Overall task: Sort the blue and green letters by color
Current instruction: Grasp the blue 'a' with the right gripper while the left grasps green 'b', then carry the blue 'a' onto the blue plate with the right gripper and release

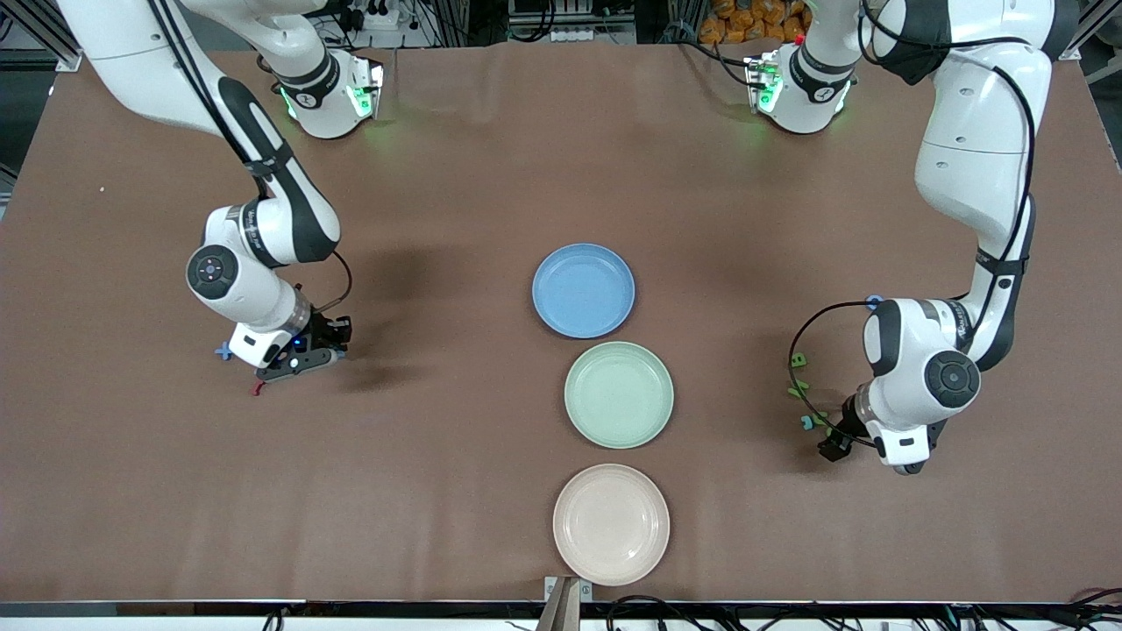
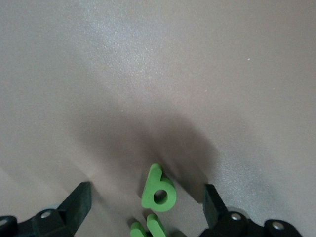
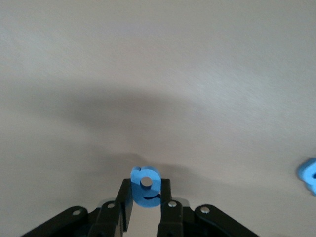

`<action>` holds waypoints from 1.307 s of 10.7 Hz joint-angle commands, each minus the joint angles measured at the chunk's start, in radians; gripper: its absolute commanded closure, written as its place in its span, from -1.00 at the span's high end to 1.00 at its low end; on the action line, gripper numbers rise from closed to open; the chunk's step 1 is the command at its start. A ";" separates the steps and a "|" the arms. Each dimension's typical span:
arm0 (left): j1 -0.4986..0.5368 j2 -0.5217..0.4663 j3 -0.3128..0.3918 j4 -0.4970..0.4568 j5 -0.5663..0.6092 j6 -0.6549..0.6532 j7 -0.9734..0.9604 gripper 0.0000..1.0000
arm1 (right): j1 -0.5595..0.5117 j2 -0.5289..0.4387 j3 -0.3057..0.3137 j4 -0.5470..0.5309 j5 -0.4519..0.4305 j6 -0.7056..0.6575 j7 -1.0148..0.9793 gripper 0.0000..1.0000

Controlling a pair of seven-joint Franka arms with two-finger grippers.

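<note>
The left gripper grabs the green letter "b" by its round bowl next, to sort it onto the green plate.
My right gripper is shut on a small blue letter, held just above the table at the right arm's end. Another blue letter lies beside it on the cloth, also seen by the right wrist. My left gripper is open and low over the table, a green letter "b" lying between its fingers and a second green letter just beside that one. In the front view this gripper sits by green letters. A blue letter shows by the left forearm.
Three plates line the table's middle: a blue plate, a green plate nearer the front camera, and a beige plate nearest. A small red squiggle lies by the right gripper.
</note>
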 commanded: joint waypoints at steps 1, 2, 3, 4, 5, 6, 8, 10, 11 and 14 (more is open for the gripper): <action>-0.009 0.013 0.011 0.019 0.032 0.005 -0.027 1.00 | 0.064 -0.021 0.062 0.079 0.003 -0.067 0.235 -1.00; -0.010 0.013 0.011 0.017 0.049 0.005 -0.025 1.00 | 0.085 -0.016 0.095 0.108 0.003 -0.079 0.333 -1.00; -0.009 0.013 0.009 0.017 0.064 0.005 -0.033 -0.06 | 0.098 -0.008 0.140 0.144 0.003 -0.102 0.428 -1.00; -0.009 0.013 0.009 0.017 0.064 0.005 -0.033 -0.99 | 0.143 0.005 0.152 0.174 0.003 -0.115 0.515 -1.00; -0.010 0.013 0.009 0.017 0.066 0.005 -0.033 -1.00 | 0.206 0.018 0.152 0.203 0.003 -0.115 0.609 -1.00; -0.010 0.013 0.009 0.017 0.066 0.005 -0.033 -1.00 | 0.272 0.045 0.151 0.249 0.001 -0.115 0.721 -1.00; -0.010 0.011 0.009 0.017 0.066 0.005 -0.033 -1.00 | 0.392 0.109 0.148 0.337 -0.011 -0.115 0.914 -1.00; -0.010 0.005 0.009 0.019 0.067 0.005 -0.031 -1.00 | 0.490 0.168 0.146 0.395 -0.019 -0.112 1.053 -1.00; -0.010 0.000 0.009 0.019 0.072 0.005 -0.027 -1.00 | 0.528 0.192 0.146 0.405 -0.029 -0.109 1.087 -1.00; -0.033 -0.044 0.003 0.019 0.077 -0.001 -0.019 -1.00 | 0.575 0.231 0.143 0.414 -0.069 -0.113 1.153 -0.08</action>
